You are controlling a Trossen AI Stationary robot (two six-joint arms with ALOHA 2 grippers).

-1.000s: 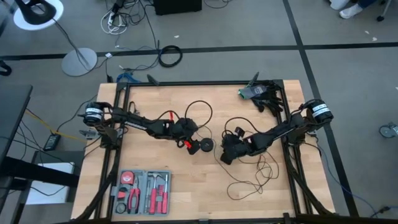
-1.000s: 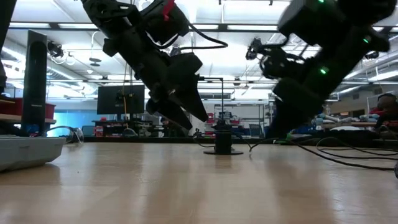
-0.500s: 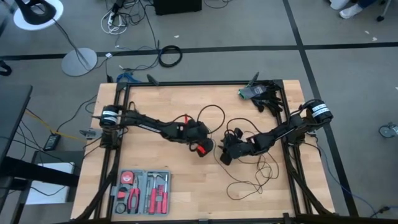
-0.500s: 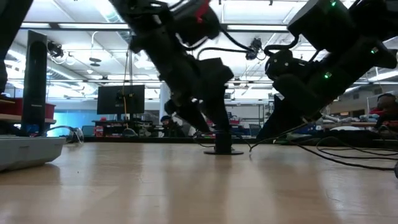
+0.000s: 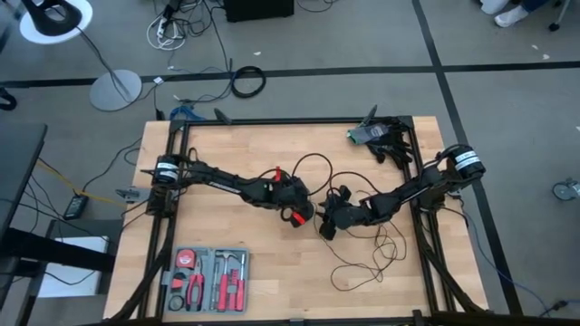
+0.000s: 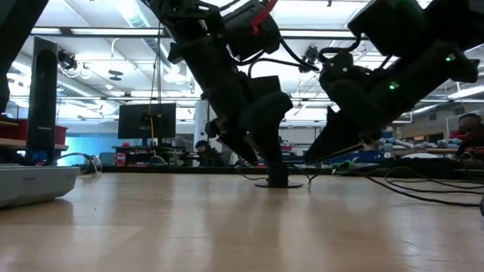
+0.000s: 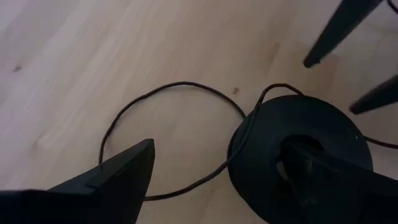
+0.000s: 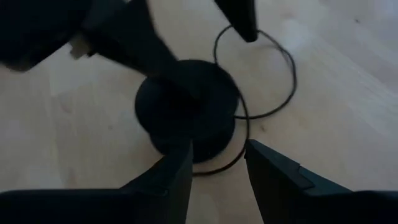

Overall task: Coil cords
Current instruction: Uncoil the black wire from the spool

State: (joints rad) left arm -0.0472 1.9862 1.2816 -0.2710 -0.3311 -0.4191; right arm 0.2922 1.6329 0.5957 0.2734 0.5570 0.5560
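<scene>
Next, my right gripper grabs the cord's loose part (image 8: 247,127) curving off the spool, to draw the cord straight from the spool for coiling.
The cord's round black spool (image 7: 311,124) stands flat on the wooden table near its middle, also seen in the low view (image 6: 276,183). A thin black loop of cord (image 7: 174,87) curves out from the spool. More loose loops of cord (image 5: 367,254) lie toward the near right. My left gripper (image 7: 217,152) is open: one finger is over the spool's top, the other is out beyond the loop. My right gripper (image 8: 217,149) is open just right of the spool (image 8: 186,112) and points at it. A stretch of cord (image 8: 239,146) runs past its tips. My left gripper slants down from the table's left, and one finger (image 7: 323,177) lies over the spool's top. The finger itself hides the spot, so I cannot tell whether it touches the spool. The other finger (image 7: 118,180) hangs free over bare wood.
A tool tray (image 5: 207,276) with red-handled tools sits at the near left corner. A green and black object (image 5: 372,136) lies at the far right corner. The two grippers stand close together over the spool. Bare wood lies at the far left and the near middle.
My left gripper has moved toward the table's right edge and slightly down until it stands over the spool, staying open. My right gripper has kept its place but has tipped, its fingers now slanting flatter toward the spool. The spool has stayed put.
</scene>
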